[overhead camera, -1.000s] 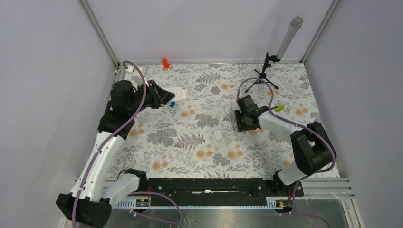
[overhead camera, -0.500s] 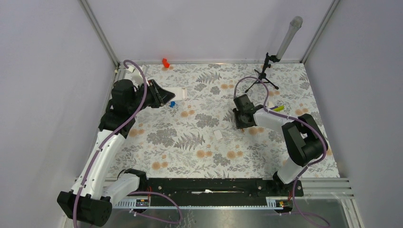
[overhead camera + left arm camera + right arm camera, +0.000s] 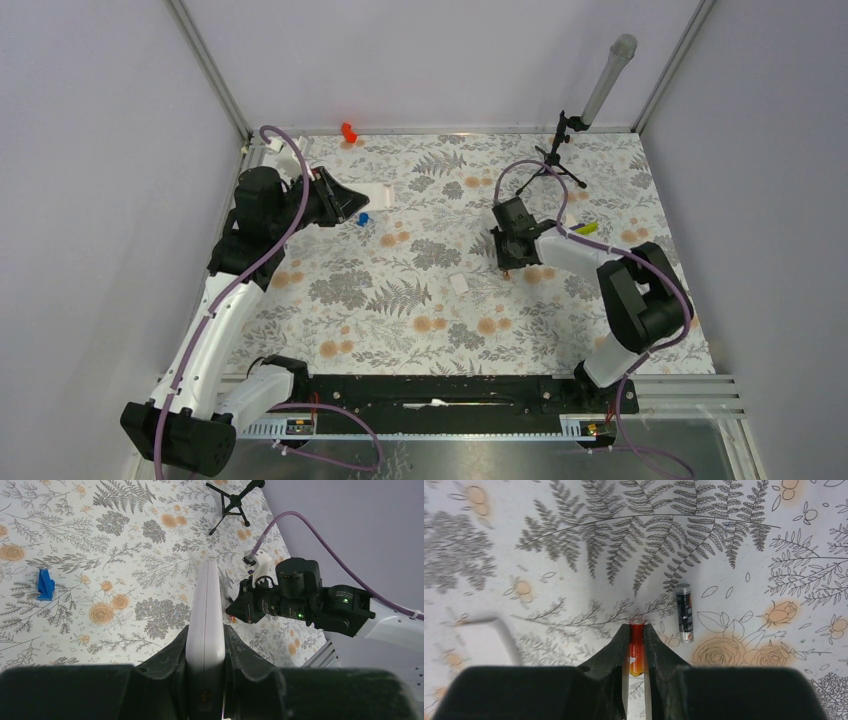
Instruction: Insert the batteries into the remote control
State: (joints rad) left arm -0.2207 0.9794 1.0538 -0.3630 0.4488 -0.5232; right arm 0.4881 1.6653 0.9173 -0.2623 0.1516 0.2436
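Note:
The red battery, pinched from both sides, would come up with my right gripper now, leaving the black one.
My left gripper point(image 3: 348, 204) is at the far left, shut on the white remote control point(image 3: 377, 196) and holding it off the table. In the left wrist view the remote point(image 3: 205, 605) stands edge-on between the fingers of the left gripper point(image 3: 205, 635). My right gripper point(image 3: 510, 258) is low over the table at right of centre. It point(image 3: 636, 627) is shut on one battery point(image 3: 636, 650), whose red end shows between the fingers. The second battery point(image 3: 684, 612), black, lies on the table just right of the fingertips.
A small white square plate point(image 3: 459, 283) lies left of the right gripper and shows in the right wrist view point(image 3: 486, 642). A blue piece point(image 3: 363, 217) lies by the left gripper. A red piece point(image 3: 348, 131) is at the back edge. A yellow-green bar point(image 3: 586, 229) and a tripod point(image 3: 558, 155) are at back right.
My right gripper has shifted a little left and toward the back, and its elbow has swung in. The left arm with the remote has not moved.

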